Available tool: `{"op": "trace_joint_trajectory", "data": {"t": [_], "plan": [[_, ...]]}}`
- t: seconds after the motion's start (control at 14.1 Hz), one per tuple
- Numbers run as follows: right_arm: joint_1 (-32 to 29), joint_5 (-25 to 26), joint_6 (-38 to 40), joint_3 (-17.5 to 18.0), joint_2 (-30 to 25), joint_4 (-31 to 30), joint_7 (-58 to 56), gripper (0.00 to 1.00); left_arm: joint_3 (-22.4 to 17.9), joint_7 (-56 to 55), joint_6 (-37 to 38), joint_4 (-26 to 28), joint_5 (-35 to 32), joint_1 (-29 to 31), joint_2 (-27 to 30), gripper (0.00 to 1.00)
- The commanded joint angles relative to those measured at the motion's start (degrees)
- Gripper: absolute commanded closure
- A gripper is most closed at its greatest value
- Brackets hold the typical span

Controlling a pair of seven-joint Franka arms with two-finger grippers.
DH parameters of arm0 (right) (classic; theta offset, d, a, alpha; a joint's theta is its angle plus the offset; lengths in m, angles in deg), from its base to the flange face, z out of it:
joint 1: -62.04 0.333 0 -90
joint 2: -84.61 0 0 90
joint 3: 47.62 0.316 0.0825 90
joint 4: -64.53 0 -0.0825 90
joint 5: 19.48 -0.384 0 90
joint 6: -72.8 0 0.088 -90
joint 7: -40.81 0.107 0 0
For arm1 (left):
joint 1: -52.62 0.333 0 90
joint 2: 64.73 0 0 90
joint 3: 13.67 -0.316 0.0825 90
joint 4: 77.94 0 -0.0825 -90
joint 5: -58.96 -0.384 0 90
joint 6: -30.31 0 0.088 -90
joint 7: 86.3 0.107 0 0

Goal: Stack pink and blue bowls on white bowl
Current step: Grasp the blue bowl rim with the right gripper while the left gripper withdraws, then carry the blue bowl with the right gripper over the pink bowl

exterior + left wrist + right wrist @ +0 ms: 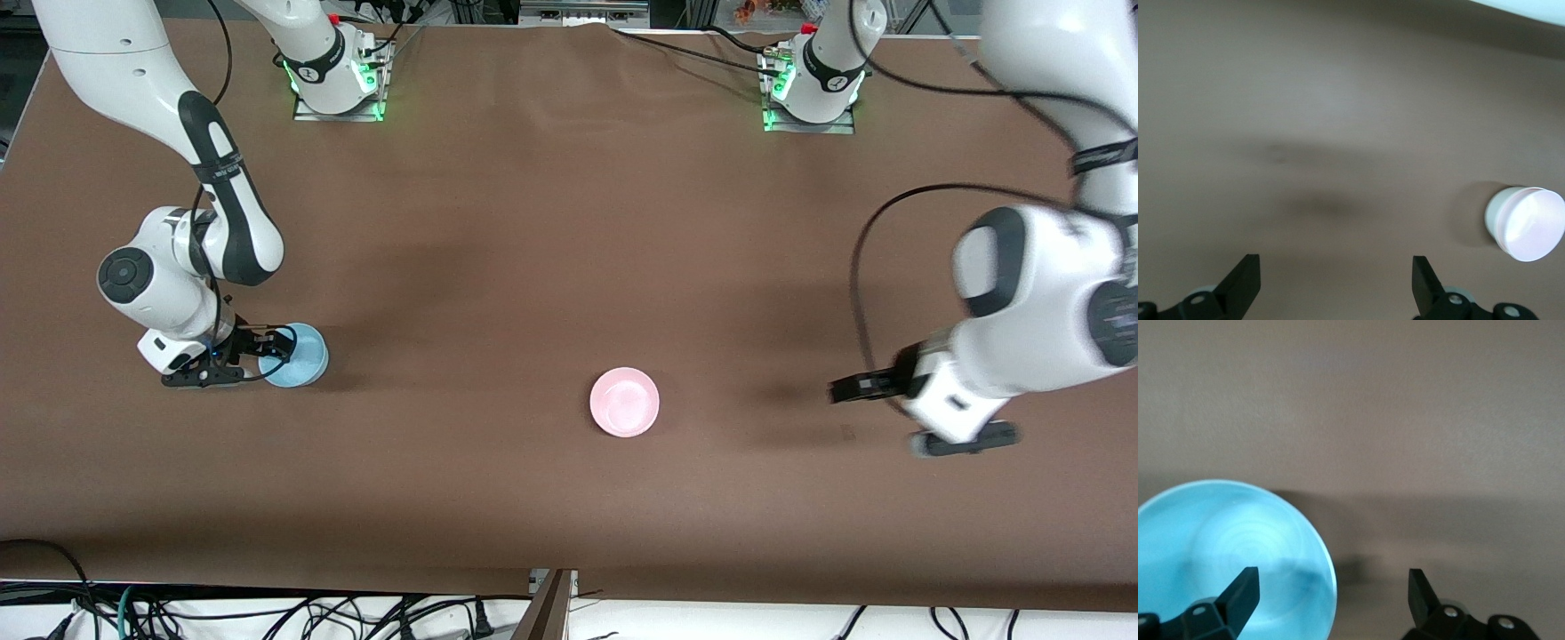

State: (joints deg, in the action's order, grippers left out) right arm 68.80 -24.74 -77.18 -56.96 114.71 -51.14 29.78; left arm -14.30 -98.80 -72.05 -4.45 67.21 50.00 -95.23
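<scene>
The robot will next use its right gripper to grab the light blue bowl by its rim [1327, 553] and stack it on the pale pink bowl.
The light blue bowl [297, 356] stands on the brown table toward the right arm's end. My right gripper [271, 345] is open at the bowl's rim; in the right wrist view my right gripper [1331, 583] has one finger over the blue bowl's inside [1225, 553] and the other outside it. The pale pink bowl [625, 402] sits in the white bowl near the table's middle. My left gripper [840, 389] is open and empty above bare table toward the left arm's end. Its wrist view shows my left gripper [1335, 267] and the pink bowl [1526, 223], which looks washed out. The white bowl is under the pink bowl.
The brown table cloth [551, 222] is bare around the bowls. The table's front edge [356, 569] runs low in the front view, with cables below it. A pale strip [1531, 8] shows at the border of the left wrist view.
</scene>
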Motion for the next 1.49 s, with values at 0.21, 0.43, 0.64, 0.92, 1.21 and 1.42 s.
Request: {"op": "trace_joint_trajectory", "data": {"t": [0.21,0.43,0.64,0.92,1.21,1.42], "plan": [[-0.9,-0.9,-1.0,0.4,-2.9,-2.8,-2.2,0.06,-7.4,12.7,6.0,2.5,-1.6,4.4,7.0,0.0],[-0.8,-0.9,-1.0,0.4,-2.8,-2.7,-2.2,0.22,-8.7,14.7,10.1,2.5,-2.2,5.6,10.1,0.0],[-0.8,-0.9,-1.0,0.5,-2.8,-2.8,-2.1,0.46,-8.5,14.7,12.2,2.8,-7.5,5.6,13.5,0.0],[-0.8,-0.9,-0.7,0.5,-2.8,-2.8,-1.7,0.87,-6.9,13.9,17.2,4.0,-6.8,5.3,17.4,0.0],[-0.7,-0.9,-0.6,0.6,-2.9,-2.6,-0.6,1.0,-4.7,10.6,19.0,5.7,-6.7,4.4,18.8,0.0],[-0.5,-0.9,0.6,2.9,-4.3,-1.8,3.0,1.0,-4.4,12.1,19.0,5.3,-6.8,5.3,17.9,0.0]]}}
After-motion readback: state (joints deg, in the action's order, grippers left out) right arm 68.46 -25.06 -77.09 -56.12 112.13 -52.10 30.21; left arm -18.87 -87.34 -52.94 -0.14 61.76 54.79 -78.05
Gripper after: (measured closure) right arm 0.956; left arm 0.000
